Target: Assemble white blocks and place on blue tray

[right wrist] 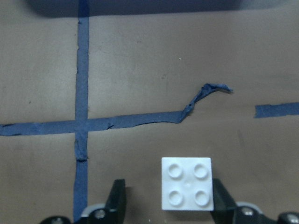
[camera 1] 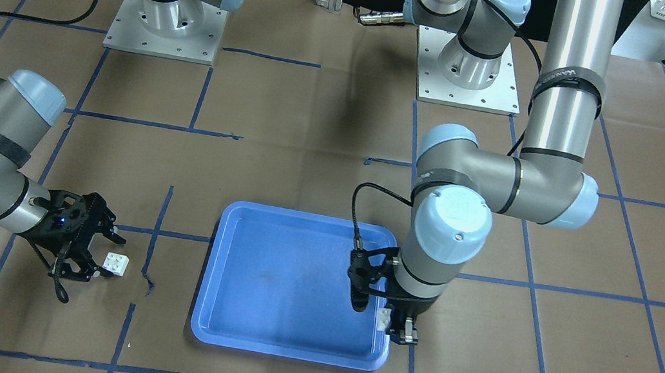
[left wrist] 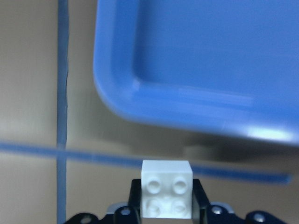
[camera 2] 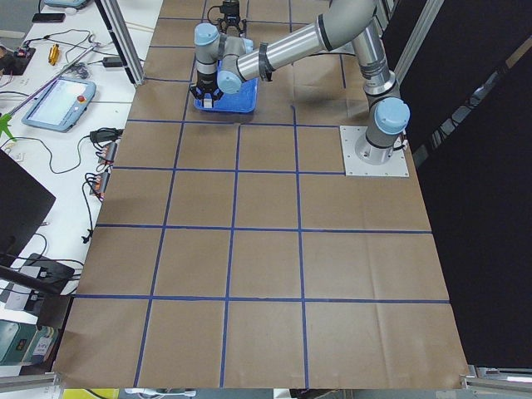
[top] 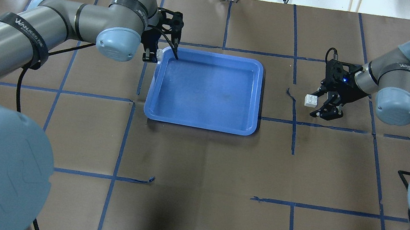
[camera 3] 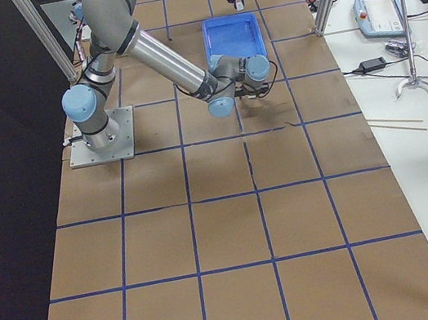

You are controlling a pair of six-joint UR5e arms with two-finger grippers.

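Observation:
The second white block needs to be grabbed next by its smooth sides with my right gripper, to assemble the blocks on the blue tray (camera 1: pixel 292 286).
The blue tray (top: pixel 199 123) lies mid-table; it also shows in the front view (camera 1: pixel 283 351) and the left wrist view (left wrist: pixel 154 100). My left gripper (top: pixel 154 55) is shut on one white block (left wrist: pixel 167 196), held studs toward the camera just outside the tray's corner; the front view shows this block (camera 1: pixel 383 318) by the tray's rim. The other white block (top: pixel 310 100) lies studs up on the paper to the tray's right. My right gripper (top: pixel 315 104) is open around it (right wrist: pixel 187 189), one finger close to its side, the other apart.
Brown paper with a blue tape grid covers the table (top: pixel 190 197). A loose curl of tape (right wrist: pixel 205 93) lies just beyond the right block. Both arm bases (camera 1: pixel 167 20) stand on plates at the robot's side. Monitors and cables sit past the table ends.

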